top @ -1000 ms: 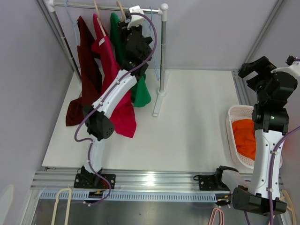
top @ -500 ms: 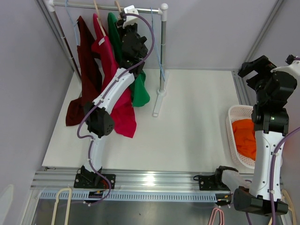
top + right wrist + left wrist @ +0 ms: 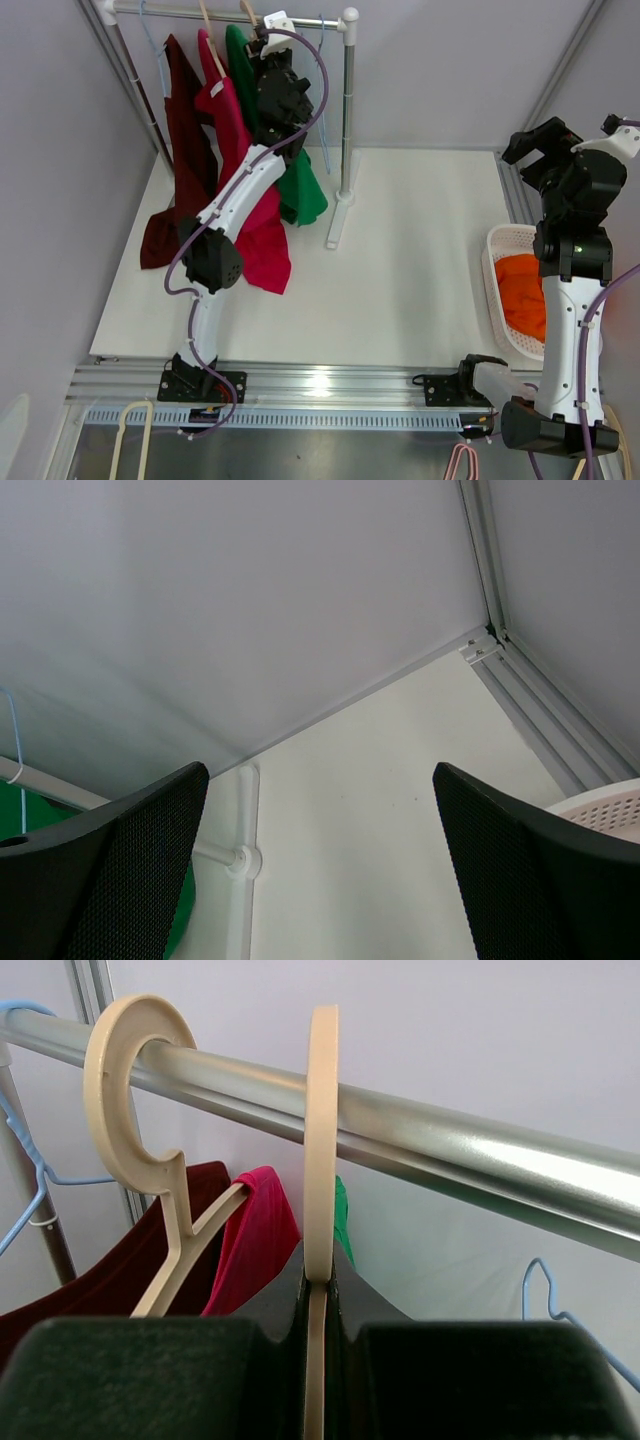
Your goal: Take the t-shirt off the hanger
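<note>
My left gripper's fingers are pinching the beige hanger's neck under its hook, so the hanger and green t-shirt (image 3: 300,190) would come off the bar if I lifted that gripper now.
A green t-shirt (image 3: 300,190) hangs on a beige hanger (image 3: 321,1110) whose hook sits over the metal rail (image 3: 450,1145). My left gripper (image 3: 318,1270) is up at the rail, shut on the neck of that hanger just below its hook. Only a sliver of the green t-shirt (image 3: 343,1220) shows behind the fingers in the left wrist view. In the top view the left gripper (image 3: 262,45) is at the shirt's collar. My right gripper (image 3: 320,860) hangs open and holds nothing, high over the table's right side (image 3: 530,145).
A red shirt (image 3: 235,130) on a second beige hanger (image 3: 130,1090) and a maroon shirt (image 3: 185,120) hang left of the green one. An empty blue wire hanger (image 3: 560,1300) shares the rail, and another holds the maroon shirt. The rack post (image 3: 347,120) stands mid-table. A white basket (image 3: 500,250) holds an orange garment (image 3: 522,290).
The left jaws have closed onto the hanger's neck, and the gripper shifted slightly left along the rail. The green shirt's hem swung a little right. The right arm barely moved.
</note>
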{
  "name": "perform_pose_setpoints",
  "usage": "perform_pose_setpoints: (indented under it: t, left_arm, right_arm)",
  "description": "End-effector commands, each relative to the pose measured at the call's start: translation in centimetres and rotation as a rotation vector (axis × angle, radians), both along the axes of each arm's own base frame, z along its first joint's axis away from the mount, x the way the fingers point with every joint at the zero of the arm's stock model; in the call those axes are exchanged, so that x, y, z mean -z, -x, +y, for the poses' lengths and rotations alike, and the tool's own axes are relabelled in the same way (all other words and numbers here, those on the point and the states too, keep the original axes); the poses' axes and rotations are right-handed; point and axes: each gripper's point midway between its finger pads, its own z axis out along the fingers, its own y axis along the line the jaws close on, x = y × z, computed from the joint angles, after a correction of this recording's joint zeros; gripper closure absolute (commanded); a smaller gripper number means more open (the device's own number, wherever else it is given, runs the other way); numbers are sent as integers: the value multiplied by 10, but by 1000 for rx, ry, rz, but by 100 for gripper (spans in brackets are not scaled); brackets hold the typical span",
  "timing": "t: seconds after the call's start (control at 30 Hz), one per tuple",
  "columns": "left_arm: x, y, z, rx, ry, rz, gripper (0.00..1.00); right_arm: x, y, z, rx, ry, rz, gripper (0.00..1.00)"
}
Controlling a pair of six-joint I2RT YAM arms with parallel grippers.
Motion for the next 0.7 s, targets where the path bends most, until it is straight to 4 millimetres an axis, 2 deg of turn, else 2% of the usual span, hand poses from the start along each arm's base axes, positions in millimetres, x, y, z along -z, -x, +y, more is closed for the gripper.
perform_pose_setpoints:
  t: [0.0,0.13,0.23,0.3,0.33,0.4,0.67]
  left_arm:
    - [-49,23,15,17,20,-139,99]
    - [-64,34,21,18,25,-150,99]
    - [-65,39,19,69,44,-103,99]
    - [-53,34,4,170,49,-70,99]
    - [-75,53,11,198,72,-126,99]
    - [-62,54,4,248,65,-108,99]
    - [-99,87,12,300,50,-183,99]
  right_arm:
    - [-10,-2,0,4,19,-30,1]
    - [-7,-4,2,-3,19,-26,0]
    - [-5,-4,4,-8,14,-24,0]
    - [-3,-5,7,-23,8,-27,0]
    - [-2,-6,7,-26,4,-23,0]
    - [-2,-7,10,-40,0,-24,0]
    - [0,1,16,-65,9,-17,1]
